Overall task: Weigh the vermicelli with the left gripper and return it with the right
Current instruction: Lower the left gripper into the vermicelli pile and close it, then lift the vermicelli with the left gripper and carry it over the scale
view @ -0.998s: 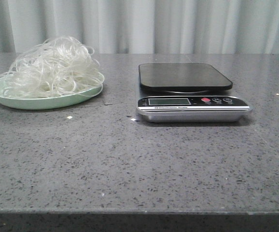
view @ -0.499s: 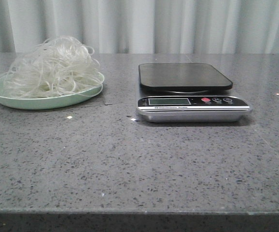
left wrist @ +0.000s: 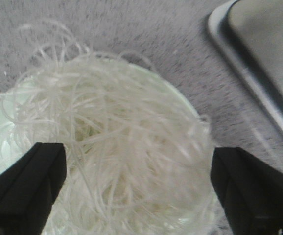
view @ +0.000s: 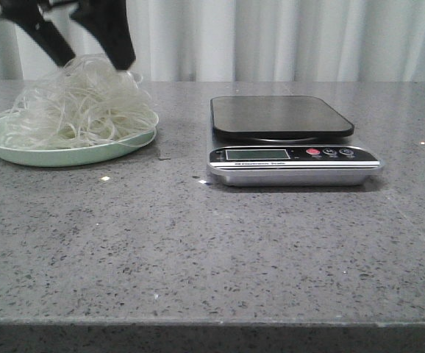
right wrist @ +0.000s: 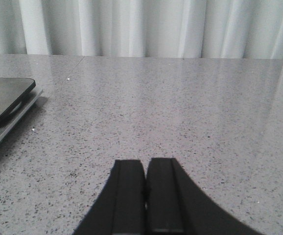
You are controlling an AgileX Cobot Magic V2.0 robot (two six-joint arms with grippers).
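My left gripper is at the top strands, with its fingers high above the pale green plate [view: 65, 156]. It needs to come down before it closes on the strands.
The vermicelli [view: 80, 107], a fluffy whitish tangle, lies heaped on a pale green plate [view: 65, 156] at the far left of the table. My left gripper [view: 95, 62] hangs open just above the heap, its dark fingertips at the top strands. In the left wrist view the vermicelli [left wrist: 127, 147] fills the wide gap between the two black fingers [left wrist: 24, 186], and the gripper [left wrist: 139, 188] is open. My right gripper [right wrist: 145, 196] is shut and empty, low over bare table to the right of the scale; it does not show in the front view.
A digital kitchen scale [view: 290, 140] with a dark platform and silver base stands at centre right; its edge shows in the left wrist view [left wrist: 259, 78] and right wrist view [right wrist: 4, 105]. White curtains hang behind the grey speckled table [view: 212, 250].
My left gripper has come down into the front view above the vermicelli; it was out of view in both earlier frames. The vermicelli, plate and scale have not moved.
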